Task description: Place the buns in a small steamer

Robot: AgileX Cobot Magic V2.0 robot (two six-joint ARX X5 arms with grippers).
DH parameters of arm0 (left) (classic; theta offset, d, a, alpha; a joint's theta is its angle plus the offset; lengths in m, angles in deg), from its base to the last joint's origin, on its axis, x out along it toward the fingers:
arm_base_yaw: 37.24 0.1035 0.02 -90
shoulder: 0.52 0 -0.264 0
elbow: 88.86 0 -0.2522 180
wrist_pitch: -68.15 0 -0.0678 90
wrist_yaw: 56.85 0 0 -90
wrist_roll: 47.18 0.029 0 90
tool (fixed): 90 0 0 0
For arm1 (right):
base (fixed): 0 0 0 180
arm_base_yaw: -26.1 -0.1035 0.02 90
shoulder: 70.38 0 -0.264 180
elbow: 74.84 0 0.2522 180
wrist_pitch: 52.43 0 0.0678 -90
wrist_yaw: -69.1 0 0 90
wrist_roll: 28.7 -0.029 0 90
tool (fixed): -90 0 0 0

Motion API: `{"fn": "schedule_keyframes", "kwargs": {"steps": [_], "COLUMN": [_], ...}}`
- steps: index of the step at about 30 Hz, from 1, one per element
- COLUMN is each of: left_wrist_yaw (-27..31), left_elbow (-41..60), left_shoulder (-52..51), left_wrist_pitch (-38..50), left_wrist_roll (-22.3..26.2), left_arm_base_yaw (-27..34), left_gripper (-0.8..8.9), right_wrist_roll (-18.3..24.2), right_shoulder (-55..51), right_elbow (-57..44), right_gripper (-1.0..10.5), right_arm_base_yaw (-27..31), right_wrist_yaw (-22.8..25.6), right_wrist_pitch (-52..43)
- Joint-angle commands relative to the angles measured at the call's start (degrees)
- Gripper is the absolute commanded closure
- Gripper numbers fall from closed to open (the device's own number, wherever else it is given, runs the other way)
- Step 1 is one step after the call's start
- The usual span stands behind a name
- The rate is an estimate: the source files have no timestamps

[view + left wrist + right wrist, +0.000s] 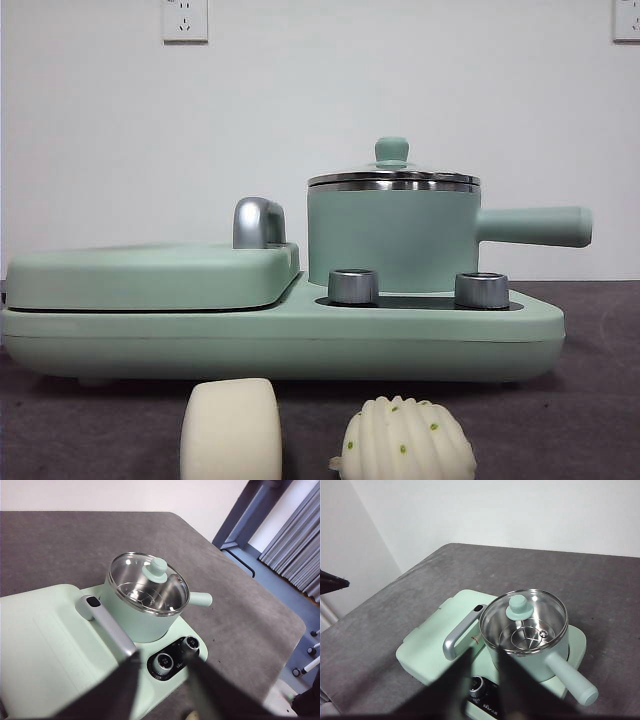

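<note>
My left gripper is to grab the lid by its narrow green knob next, because the lid's round glass covers the whole steamer and is too wide for the fingers.
Two white buns lie on the table in front of the cooker: a smooth loaf-shaped bun and a ridged bun with green specks. Behind them the small steamer stands on the cooker's right side, its handle pointing right. Its glass lid with the green knob is on. Both wrist views look down on the steamer from high above. My left gripper and right gripper are nearly closed and hold nothing. Only the left wrist view shows a sliver of a bun, and the front view shows no gripper.
A flat mint-green griddle with a chrome handle fills the cooker's left half. Two steel dials sit in front of the steamer. The grey table's edge drops off beside the cooker.
</note>
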Motion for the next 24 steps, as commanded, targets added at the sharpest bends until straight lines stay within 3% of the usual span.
{"fn": "schedule_keyframes", "kwargs": {"steps": [1, 4, 9, 13, 15, 24], "left_wrist_yaw": [-0.31, -0.31, -0.28, -0.31, -0.31, -0.33], "left_elbow": [-1.20, -1.20, -1.20, -1.29, -1.84, -13.81], "left_shoulder": [1.07, 1.64, 2.60, 5.05, 7.21, 24.44], "left_wrist_pitch": [0.85, 1.70, 3.89, 9.11, 11.52, 10.34], "left_wrist_roll": [1.55, 1.53, -1.07, -5.53, -6.93, -7.52], "left_arm_base_yaw": [-0.13, -0.13, -0.15, -0.15, -0.15, -4.09], "left_gripper": [4.23, 3.70, 3.64, 2.49, 2.44, 2.51], "right_wrist_roll": [0.66, 0.66, 0.52, 0.17, 0.20, -0.24], "right_shoulder": [0.48, 0.48, 0.48, 0.46, 0.44, 0.46], "right_elbow": [1.07, 1.07, 1.07, 1.07, 1.07, 1.07], "right_gripper": [6.0, 4.7, 4.7, 4.7, 4.7, 4.7], "right_arm_base_yaw": [-0.04, -0.04, -0.04, -0.04, -0.04, -0.04], "right_wrist_yaw": [0.37, 0.48, 0.37, 0.24, 0.24, 0.24], "right_wrist_pitch": [-0.35, -0.35, -0.37, -0.35, -0.35, -0.33]}}
